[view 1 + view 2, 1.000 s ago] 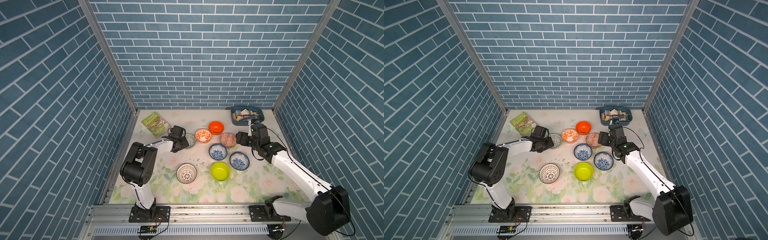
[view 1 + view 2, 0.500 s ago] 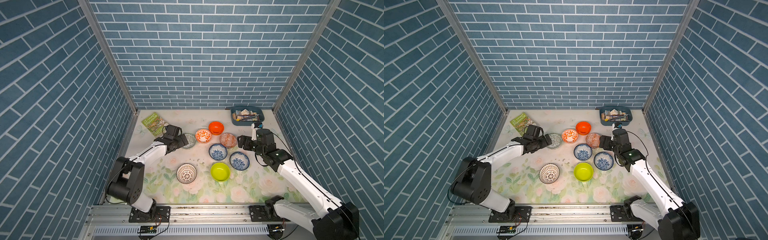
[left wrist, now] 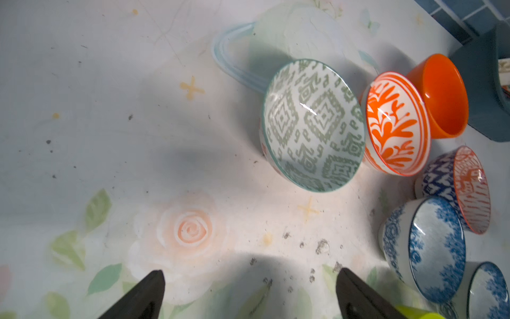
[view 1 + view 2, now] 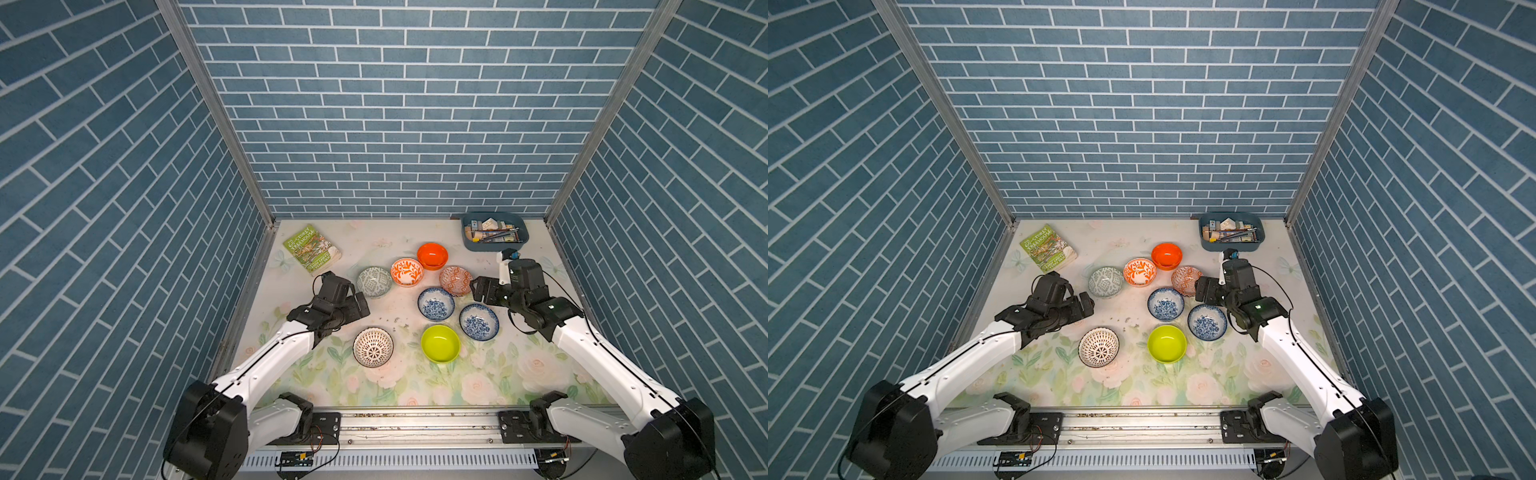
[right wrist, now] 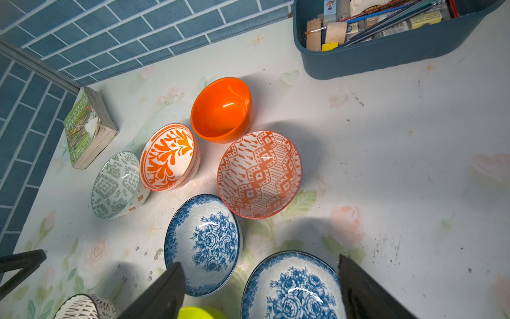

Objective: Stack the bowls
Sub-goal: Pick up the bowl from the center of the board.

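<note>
I will next grab, with my left gripper, the black-and-white bowl's rim on the side away from the lime bowl [image 4: 440, 343]. Its base stays free to stack into the grey-green bowl.
Eight bowls stand apart on the floral mat, none inside another. At the back are a grey-green bowl [image 4: 374, 281], an orange-and-white leaf bowl [image 4: 407, 272], a plain orange bowl [image 4: 432, 256] and an orange lattice bowl [image 4: 456, 280]. Nearer the front are two blue floral bowls [image 4: 435, 304] [image 4: 478, 322], a lime bowl [image 4: 440, 343] and a black-and-white bowl [image 4: 372, 347]. My left gripper [image 3: 249, 276] is open over bare mat, short of the grey-green bowl [image 3: 313, 124]. My right gripper [image 5: 259, 262] is open above the blue floral bowl [image 5: 292, 287], beside the orange lattice bowl [image 5: 259, 174].
A green paperback [image 4: 311, 249] lies at the back left. At the back right corner stands a blue-grey tray [image 4: 494, 245] of small items. Brick-patterned walls close in three sides, and a metal rail [image 4: 415, 424] runs along the front.
My left gripper has opened wider and drawn back from the grey-green bowl toward the front. The right gripper has shifted slightly toward the front, staying open.
</note>
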{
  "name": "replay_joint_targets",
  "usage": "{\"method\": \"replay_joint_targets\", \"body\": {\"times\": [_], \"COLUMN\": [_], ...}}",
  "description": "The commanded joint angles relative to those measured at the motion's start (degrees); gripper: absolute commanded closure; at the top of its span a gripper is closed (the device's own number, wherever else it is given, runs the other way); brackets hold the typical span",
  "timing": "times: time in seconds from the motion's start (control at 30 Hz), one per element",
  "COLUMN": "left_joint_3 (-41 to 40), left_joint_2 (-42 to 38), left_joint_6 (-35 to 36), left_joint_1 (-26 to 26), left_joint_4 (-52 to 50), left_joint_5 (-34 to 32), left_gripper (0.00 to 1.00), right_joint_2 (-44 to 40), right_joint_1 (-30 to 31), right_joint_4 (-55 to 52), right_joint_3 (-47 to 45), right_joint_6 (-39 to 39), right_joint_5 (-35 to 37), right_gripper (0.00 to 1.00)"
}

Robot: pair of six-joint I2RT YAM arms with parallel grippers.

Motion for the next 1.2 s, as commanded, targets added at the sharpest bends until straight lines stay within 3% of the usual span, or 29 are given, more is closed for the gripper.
{"method": "replay_joint_targets", "body": {"times": [0.0, 0.2, 0.57, 1.17], "left_joint_3": [-2.9, -7.5, -13.9, -14.7], "left_joint_2": [-1.9, -6.0, -13.0, -11.0], "left_joint_6": [-1.5, -6.6, -9.7, -10.7], "left_joint_1": [-3.5, -9.1, -11.5, -13.7], "left_joint_4": [-3.3, -4.7, -6.2, -4.3], "left_joint_5": [-1.0, -2.7, 0.0, -0.7], "left_gripper": [0.00, 0.02, 0.15, 0.62], "right_joint_2": [0.7, 2.0, 4.9, 6.7], "right_joint_1": [0.2, 0.5, 2.2, 3.9], "right_joint_4": [-0.4, -0.1, 0.5, 1.8], "right_joint_3": [0.0, 0.1, 1.4, 1.5], "right_joint_6": [0.7, 0.6, 0.9, 1.5], "right_joint_5": [-1.4, -1.4, -0.5, 1.9], "right_gripper": [0.11, 0.11, 0.11, 0.11]}}
